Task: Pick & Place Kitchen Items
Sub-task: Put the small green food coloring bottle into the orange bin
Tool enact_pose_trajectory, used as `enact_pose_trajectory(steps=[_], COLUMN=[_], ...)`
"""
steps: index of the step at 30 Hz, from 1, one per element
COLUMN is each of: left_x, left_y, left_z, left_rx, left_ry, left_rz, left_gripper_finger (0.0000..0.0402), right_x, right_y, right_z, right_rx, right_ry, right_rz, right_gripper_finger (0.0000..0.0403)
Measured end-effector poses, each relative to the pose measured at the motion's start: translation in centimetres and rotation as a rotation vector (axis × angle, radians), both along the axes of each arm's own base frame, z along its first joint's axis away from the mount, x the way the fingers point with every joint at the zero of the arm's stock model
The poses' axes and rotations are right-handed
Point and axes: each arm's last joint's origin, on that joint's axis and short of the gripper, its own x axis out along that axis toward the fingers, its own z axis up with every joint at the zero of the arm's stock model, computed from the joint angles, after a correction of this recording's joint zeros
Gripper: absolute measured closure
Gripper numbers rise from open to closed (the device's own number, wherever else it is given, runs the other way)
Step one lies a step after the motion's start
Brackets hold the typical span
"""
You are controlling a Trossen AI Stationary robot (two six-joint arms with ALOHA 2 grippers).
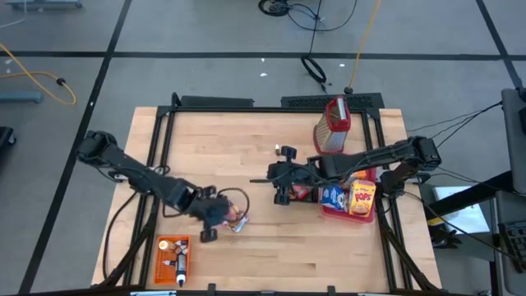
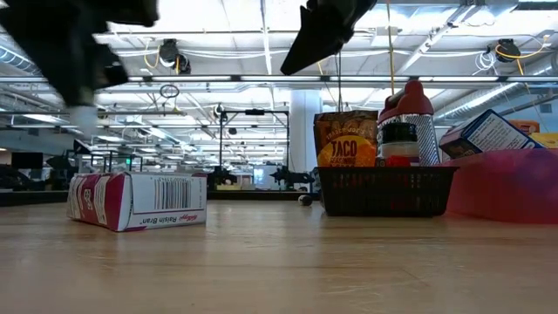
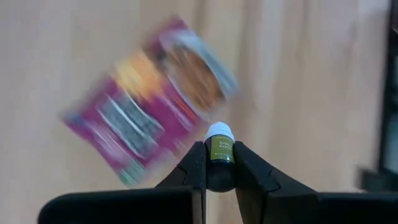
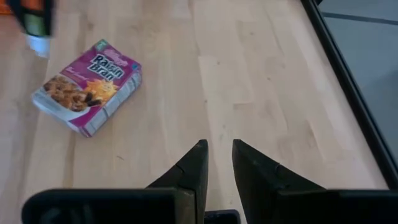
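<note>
The small bottle hangs in the air short of the orange crate (image 1: 171, 260), so my left gripper should move it toward the crate before releasing it.
My left gripper (image 3: 219, 163) hangs over the table's near left part, shut on a tiny bottle (image 3: 219, 147) with a white cap and green label. Just beyond and below it, a purple Raisin Bran box (image 4: 87, 87) lies flat on its broad side on the wood (image 1: 238, 217). My right gripper (image 4: 219, 163) hovers above the table's middle (image 1: 279, 179). Its fingers stand a narrow gap apart with nothing between them. My left gripper pinches the bottle's body (image 3: 219, 155) just behind the white cap between its two fingers. The fingers slant down toward the table and lie along the bottle. The cap (image 3: 219, 130) sticks out past the fingertips, pointing down. The bottle is lifted clear, above the box.
A red tray (image 1: 335, 212) at the right holds a blue box (image 1: 332, 196) and a yellow Pops box (image 1: 362, 197). A black mesh basket (image 2: 384, 190) stands just left of the tray with a taco packet (image 2: 346, 139) and a black-capped bottle (image 2: 405, 118). An orange crate (image 1: 173, 255) is at the near left.
</note>
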Motion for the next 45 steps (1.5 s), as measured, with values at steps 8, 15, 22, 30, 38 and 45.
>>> enact_pose_trajectory(steps=[8, 15, 22, 30, 38, 45], left_x=[-2.6, -4.6, -5.9, -6.7, -6.6, -6.6], left_y=[-3.4, -5.6, -6.5, -6.2, -6.2, -6.2], left_z=[-0.2, -0.2, -0.2, -0.4, -0.4, -0.4], left_rx=[-0.25, -0.372, -0.432, -0.375, -0.368, -0.359], left_ry=[0.233, 0.42, 0.582, 0.673, 0.644, 0.632], left_rz=[0.014, 0.091, 0.186, 0.289, 0.248, 0.25], left_gripper_finger=[0.036, 0.036, 0.036, 0.0359, 0.0357, 0.0296], right_x=[0.1, 0.1, 0.2, 0.2, 0.2, 0.2], right_y=[-0.6, -0.8, -0.8, -0.8, -0.8, -0.8], right_z=[0.0, 0.0, 0.1, 0.1, 0.1, 0.1], right_rx=[-0.017, -0.023, -0.033, -0.032, -0.035, -0.04], right_ry=[0.005, 0.003, -0.002, -0.001, 0.0, 0.002], right_rz=[0.0, 0.0, 0.009, 0.009, 0.012, 0.017], right_gripper_finger=[0.0335, 0.0335, 0.0335, 0.0335, 0.0335, 0.0335])
